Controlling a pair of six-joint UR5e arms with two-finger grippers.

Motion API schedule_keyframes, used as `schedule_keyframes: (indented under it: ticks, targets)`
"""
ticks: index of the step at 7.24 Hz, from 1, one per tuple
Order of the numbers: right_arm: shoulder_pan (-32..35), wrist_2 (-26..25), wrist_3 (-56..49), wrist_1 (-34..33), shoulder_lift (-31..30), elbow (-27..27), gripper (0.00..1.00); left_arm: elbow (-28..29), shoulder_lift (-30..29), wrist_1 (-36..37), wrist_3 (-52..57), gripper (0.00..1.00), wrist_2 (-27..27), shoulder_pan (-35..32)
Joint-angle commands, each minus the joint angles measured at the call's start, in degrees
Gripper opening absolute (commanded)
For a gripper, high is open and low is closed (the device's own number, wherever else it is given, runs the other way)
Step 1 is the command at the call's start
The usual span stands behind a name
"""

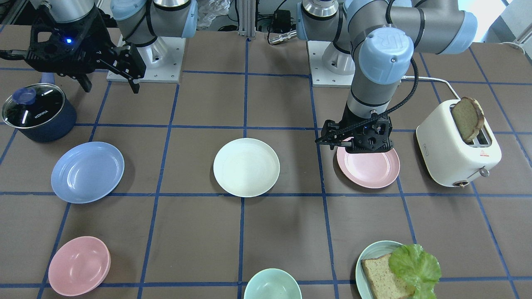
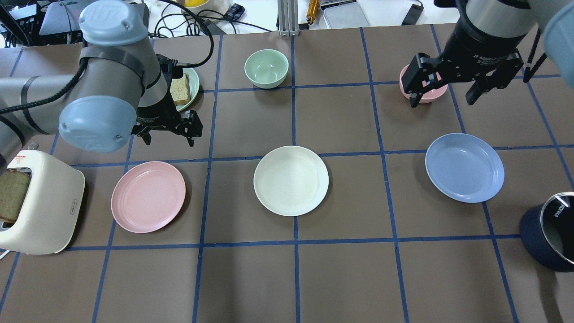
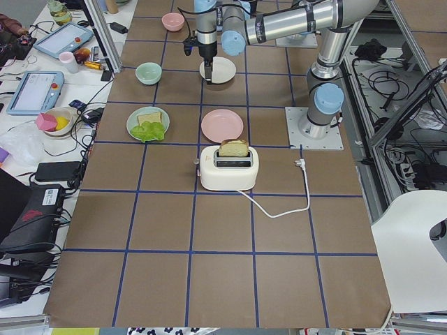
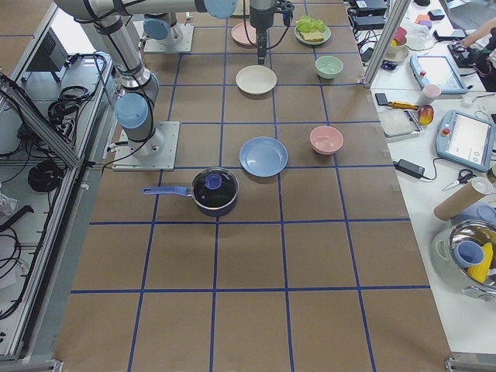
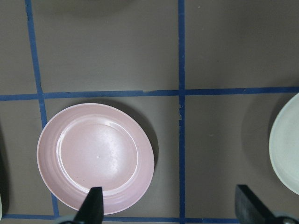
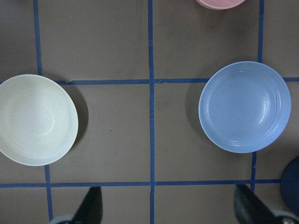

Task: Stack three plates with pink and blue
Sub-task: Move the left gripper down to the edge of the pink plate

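Observation:
Next, my left gripper grabs the pink plate by its thin raised rim to stack it, since the plate spreads wider than my open fingers.
Three equal plates lie in a row on the brown table, each apart from the others. The pale pink plate (image 2: 148,196) is on the robot's left, the white plate (image 2: 290,180) in the middle, the periwinkle blue plate (image 2: 464,167) on the right. My left gripper (image 2: 169,140) is open and empty, hovering over the pink plate's far rim (image 5: 96,158). My right gripper (image 2: 441,99) is open and empty, held high beyond the blue plate (image 6: 244,106). The white plate also shows in the right wrist view (image 6: 35,119).
A white toaster (image 2: 40,202) with a bread slice stands left of the pink plate. A dark lidded pot (image 2: 551,233) sits near the right edge. A pink bowl (image 1: 79,265), a teal bowl (image 2: 266,68) and a teal plate (image 1: 374,253) with bread and lettuce lie on the far side.

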Motion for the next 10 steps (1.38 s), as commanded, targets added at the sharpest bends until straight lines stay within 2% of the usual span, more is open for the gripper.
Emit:
schedule_keyframes:
  ticks: [1,2,5,8,9,10]
  targets:
    - [-0.1,0.0,0.0,0.4,-0.1,0.0,1.00,-7.0,0.2,7.6,-0.8,0.91,0.5,-0.3]
    - [-0.1,0.0,0.1,0.3,0.0,0.0,1.00,-9.7,0.0,10.7,-0.8,0.85,0.5,-0.3]
    - [-0.1,0.1,0.2,0.4,-0.2,0.0,1.00,-13.0,-0.5,11.0,-2.0,0.82,0.4,-0.3]
    - [-0.1,0.1,0.2,0.3,-0.2,0.0,1.00,-18.3,-1.1,19.3,-1.3,0.82,1.0,-0.3]
    - [-0.1,0.1,0.3,0.3,-0.2,0.0,1.00,-18.8,-1.4,19.3,-1.2,0.80,3.9,-0.3]
    - [-0.1,0.1,0.3,0.2,-0.2,0.0,1.00,-18.8,-1.9,19.5,-1.3,0.79,4.3,-0.2]
